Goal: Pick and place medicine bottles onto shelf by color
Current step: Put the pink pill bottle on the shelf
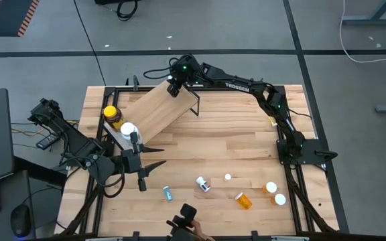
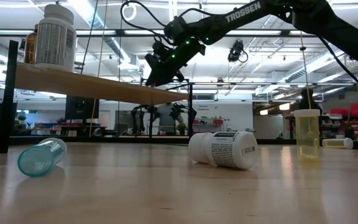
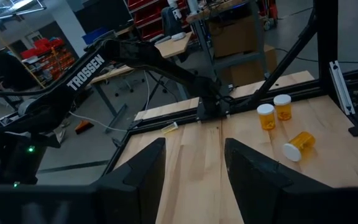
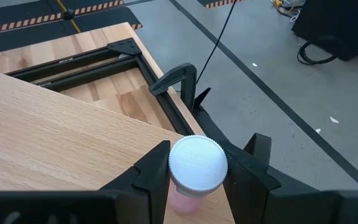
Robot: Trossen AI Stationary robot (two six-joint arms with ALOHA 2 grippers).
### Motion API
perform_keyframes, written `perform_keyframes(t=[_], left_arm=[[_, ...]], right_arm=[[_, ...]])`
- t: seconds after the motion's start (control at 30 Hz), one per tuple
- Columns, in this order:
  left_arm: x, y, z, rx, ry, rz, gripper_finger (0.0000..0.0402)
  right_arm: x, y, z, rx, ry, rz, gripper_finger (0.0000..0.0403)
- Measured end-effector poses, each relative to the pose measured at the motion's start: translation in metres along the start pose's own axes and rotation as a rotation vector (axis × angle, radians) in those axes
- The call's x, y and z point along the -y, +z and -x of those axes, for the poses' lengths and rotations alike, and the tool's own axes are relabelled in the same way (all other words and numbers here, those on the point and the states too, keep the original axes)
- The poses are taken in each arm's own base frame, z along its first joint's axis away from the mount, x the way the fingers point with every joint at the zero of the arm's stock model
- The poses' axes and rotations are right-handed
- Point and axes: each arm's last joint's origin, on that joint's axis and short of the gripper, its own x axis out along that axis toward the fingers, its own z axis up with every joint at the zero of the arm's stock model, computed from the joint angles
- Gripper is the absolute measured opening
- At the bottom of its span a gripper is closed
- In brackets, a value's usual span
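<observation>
The bottle's pinkish body stands low over the shelf's far end and would land there, so it is time for my right gripper to open.
The shelf (image 1: 154, 110) is a light plywood board on a black frame, lying slantwise at the table's far left. An amber jar with a yellow lid (image 1: 112, 115) and a white bottle (image 1: 128, 129) stand on its near-left end. My right gripper (image 1: 174, 87) hangs over its far end, shut on a small white-capped bottle (image 4: 197, 163) with a pinkish body. My left gripper (image 1: 145, 167) waits open, with nothing between its fingers, off the shelf's near end. Loose bottles lie on the near table: a teal vial (image 1: 168, 193), a white bottle (image 1: 203, 184) and orange vials (image 1: 244, 199). My right gripper pinches the small bottle between its two fingers (image 4: 153, 169), which stand on either side of the white cap (image 4: 174, 167). The fingers slant down from the table's far right. The bottle is upright over the shelf's far edge. Its cap hides whether its base rests on the board.
Two upright orange vials with white caps (image 1: 271, 188) (image 1: 280, 199) stand near the right front. A tiny white piece (image 1: 228, 177) lies mid-table. A black object is held in a person's hand at the near edge. Bare wood lies between the shelf and the loose bottles.
</observation>
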Motion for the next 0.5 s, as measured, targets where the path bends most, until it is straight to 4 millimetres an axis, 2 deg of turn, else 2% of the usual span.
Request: perform_keyframes(t=[0.27,0.5], left_arm=[[0.0,0.0,0.0,0.0,0.0,0.0,0.0173],[0.0001,0.0,0.0,0.0,-0.001,0.0,0.0172]], right_arm=[[-0.0002,-0.0019,0.0001,-0.02,0.001,0.006,0.0142],[-0.0003,-0.0023,0.0002,-0.025,0.004,0.01,0.0173]])
